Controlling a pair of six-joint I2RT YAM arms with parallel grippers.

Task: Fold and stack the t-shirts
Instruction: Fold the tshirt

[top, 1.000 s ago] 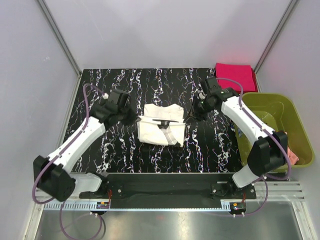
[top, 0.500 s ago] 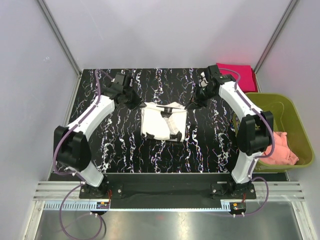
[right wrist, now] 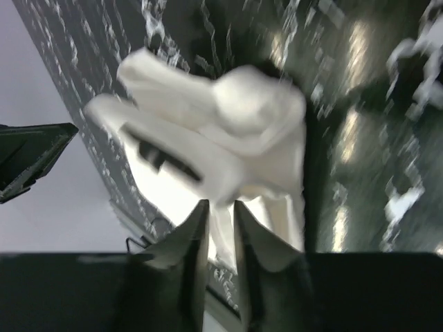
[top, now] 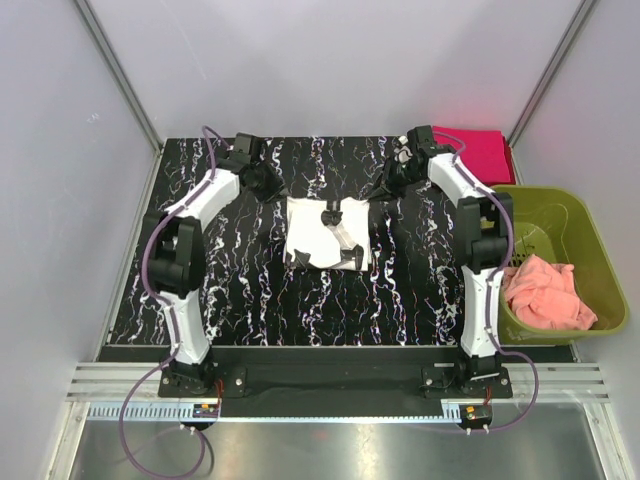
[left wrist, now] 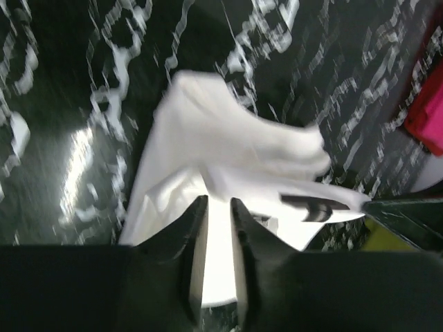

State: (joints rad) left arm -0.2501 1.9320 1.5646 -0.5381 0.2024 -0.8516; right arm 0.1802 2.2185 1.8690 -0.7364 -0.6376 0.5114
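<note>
The t-shirt's folded edge is already brought over to the far side. My right gripper needs to let go of the cream-white t-shirt [top: 325,235] at its far corner on the bin side next.
The cream-white t-shirt [top: 325,235] lies folded in a rough square at the table's middle, with black print patches showing on top. My left gripper [top: 272,188] is at its far left corner, my right gripper [top: 390,183] at its far right corner. In the left wrist view the left gripper [left wrist: 218,200] has its jaws slightly apart, with the white t-shirt [left wrist: 228,145] showing past the tips and through the gap. The right gripper's jaws are slightly apart too, with the white t-shirt's corner still at their tips. The magenta-red t-shirt [top: 475,150] lies folded at the far right corner.
An olive-green bin [top: 590,235] stands off the table's right edge with a pink cloth [top: 545,295] in it. Grey walls close in the left, back and right. The black marbled table [top: 230,290] surrounds the white shirt.
Both arms swung toward the table's far edge, drawing the white shirt back into a squarer fold. Both pairs of jaws have parted a little. The pink cloth in the bin came into fuller view.
</note>
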